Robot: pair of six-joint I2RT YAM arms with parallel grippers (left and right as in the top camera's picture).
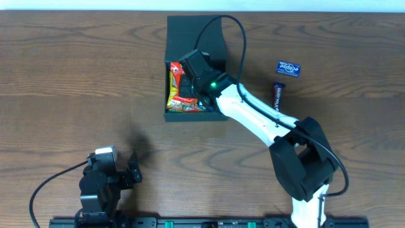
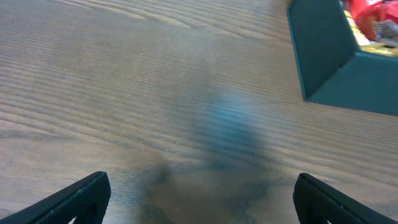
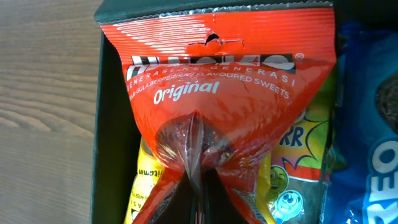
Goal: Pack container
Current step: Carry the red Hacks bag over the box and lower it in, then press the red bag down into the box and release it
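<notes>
The red sweets packet (image 1: pixel 174 75) (image 3: pixel 211 81) is on the yellow packet within the container's sides and would stay inside if released, so I should open my right gripper.
The dark teal-green container (image 1: pixel 178 38) stands open at the back middle of the table, its flap lid raised behind it. Inside lie a red sweets packet (image 1: pixel 174 75), a yellow packet and a blue one. My right gripper (image 1: pixel 190 71) reaches into the container and is shut on the red sweets packet (image 3: pixel 211 81), pinching its middle over the yellow packet (image 3: pixel 298 155) and beside the blue packet (image 3: pixel 367 124). My left gripper (image 2: pixel 202 199) is open and empty, low over bare table at the front left; the container's corner (image 2: pixel 329 56) shows at the upper right of its view.
A small blue packet (image 1: pixel 288 68) and a dark chocolate bar (image 1: pixel 277 95) lie on the wood table to the right of the container. The right arm stretches diagonally from the front right base to the container.
</notes>
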